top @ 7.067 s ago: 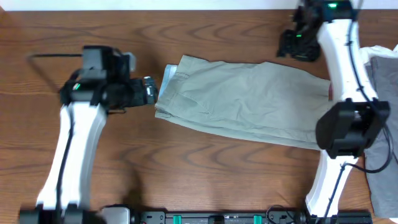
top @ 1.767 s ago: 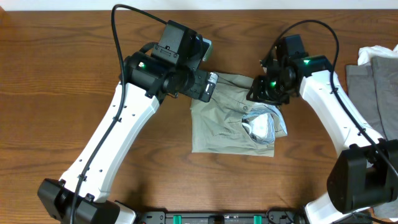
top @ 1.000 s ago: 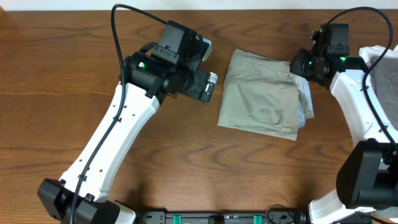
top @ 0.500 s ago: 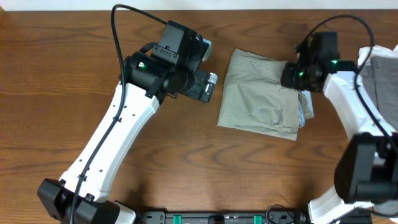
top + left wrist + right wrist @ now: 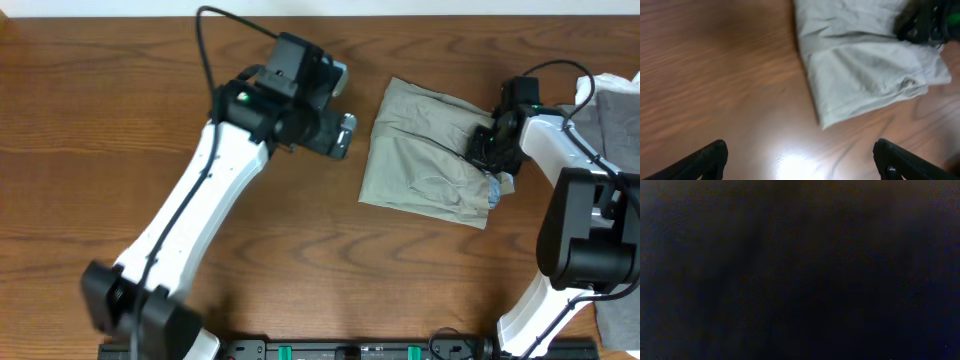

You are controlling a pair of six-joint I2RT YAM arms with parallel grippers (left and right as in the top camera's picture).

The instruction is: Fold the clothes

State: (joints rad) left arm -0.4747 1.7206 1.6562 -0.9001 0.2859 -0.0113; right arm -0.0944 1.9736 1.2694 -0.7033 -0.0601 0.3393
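Observation:
The folded clothes should be moved onto bare wood while they stay folded, so my left gripper should next grab them by the edge nearest it, opposite the pale lining.
The clothes (image 5: 425, 155) lie folded into an olive-khaki rectangle right of the table's middle, with a bit of pale lining showing at their right edge. In the left wrist view the clothes (image 5: 865, 70) lie ahead to the upper right. My left gripper (image 5: 343, 135) hovers just left of them, open and holding nothing (image 5: 800, 155). My right gripper (image 5: 487, 150) is pressed down on the clothes' right edge, its fingers hidden under the wrist. The right wrist view is entirely dark. The right gripper's black body (image 5: 925, 22) also shows in the left wrist view.
A pile of grey and white garments (image 5: 615, 110) lies at the table's right edge, behind the right arm. A black rail (image 5: 350, 350) runs along the front edge. Bare wood (image 5: 100, 150) stretches left of the left arm.
The right gripper came down onto the clothes' right edge, and its wrist view is now dark. The clothes went from a long spread to a compact rectangle. The left arm moved a long way to the right, still open.

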